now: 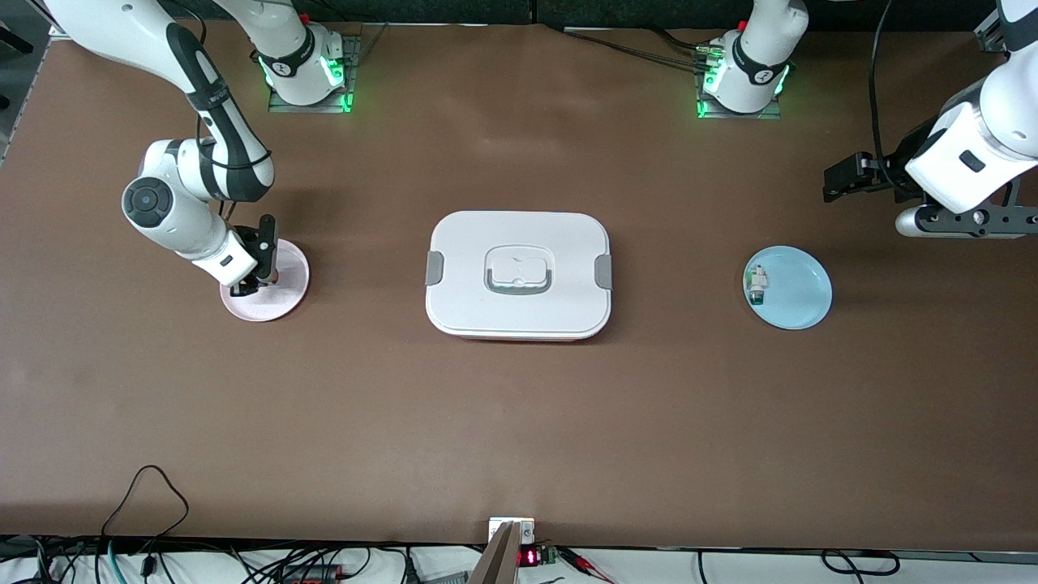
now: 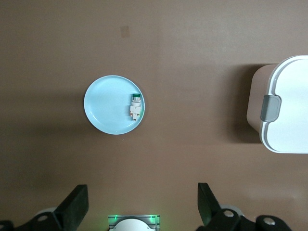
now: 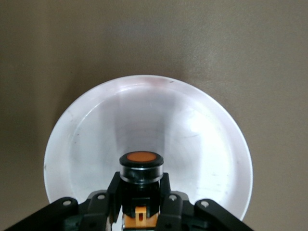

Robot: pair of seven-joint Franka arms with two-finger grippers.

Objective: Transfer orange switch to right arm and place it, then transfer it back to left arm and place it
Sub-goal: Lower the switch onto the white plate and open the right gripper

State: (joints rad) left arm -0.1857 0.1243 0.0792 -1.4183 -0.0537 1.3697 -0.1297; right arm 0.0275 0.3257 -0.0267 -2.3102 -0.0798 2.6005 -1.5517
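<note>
The orange switch (image 3: pixel 141 166) is low over the pink plate (image 3: pixel 144 118), inside the plate's rim, so it is time for my right gripper to release the switch.
The orange switch (image 3: pixel 141 166), a black cylinder with an orange round face and an orange base, stands between the fingers of my right gripper (image 3: pixel 141 184), which is shut on it. That gripper (image 1: pixel 258 280) is low over the pink plate (image 1: pixel 284 296), toward the right arm's end of the table. In the front view the switch is hidden by the fingers. The white lidded box (image 1: pixel 519 276) sits mid-table between the two plates. My left gripper (image 1: pixel 965 221) hangs open and empty, high over the left arm's end; its fingers (image 2: pixel 77 206) stand wide apart.
A light blue plate (image 1: pixel 799 296) lies toward the left arm's end and holds a small white-and-green component (image 1: pixel 757 285). The left wrist view shows this plate (image 2: pixel 106 103), the component (image 2: pixel 135 107) and one end of the box (image 2: pixel 288 106). Bare brown table surrounds everything.
</note>
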